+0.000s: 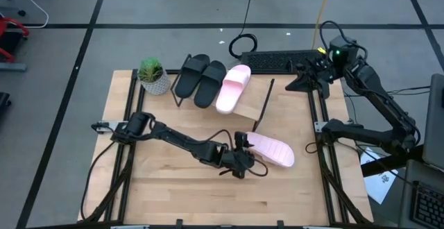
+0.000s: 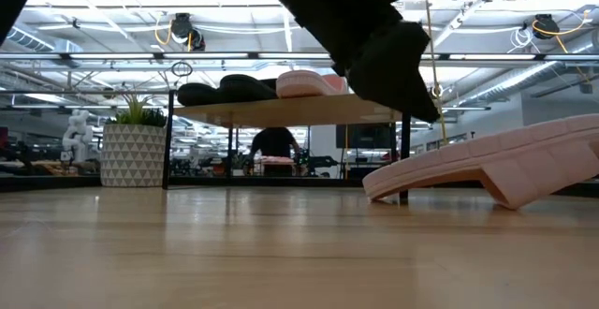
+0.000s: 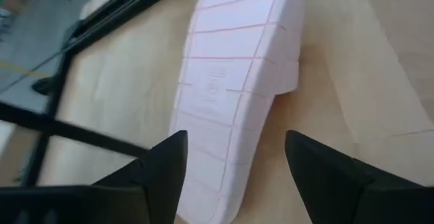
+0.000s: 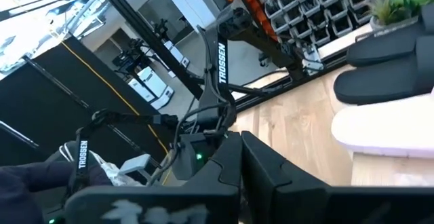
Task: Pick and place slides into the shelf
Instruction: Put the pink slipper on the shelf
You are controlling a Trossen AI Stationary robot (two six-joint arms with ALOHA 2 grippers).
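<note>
I should next grab the pink slide on the table by its heel end (image 1: 257, 143) with my left gripper. Then I can put the pink slide on the shelf (image 1: 255, 98) beside its mate.
One pale pink slide (image 1: 270, 149) lies on the table sole up, resting on its strap and one end (image 2: 374, 185), with the other end raised. My left gripper (image 1: 243, 161) is open, and its fingers stand on either side of that slide's near end (image 3: 217, 183). Two black slides (image 1: 200, 78) and the other pink slide (image 1: 232, 88) lie side by side on the slanted shelf (image 1: 255, 98) at the far side. My right gripper (image 1: 305, 82) waits shut above the table's far right part. My left gripper comes at the pink slide's end (image 3: 203, 197) low and along its length, one finger (image 3: 163, 166) at each long side. There is a gap at the other finger (image 3: 319, 173). Whether the first finger touches the slide's edge I cannot tell.
A potted plant (image 1: 152, 75) stands at the shelf's left end. A dark keyboard (image 1: 277, 61) lies behind the shelf. The shelf's board has a bare stretch right of the pink slide. Black frame rails run along the table's left and right sides.
</note>
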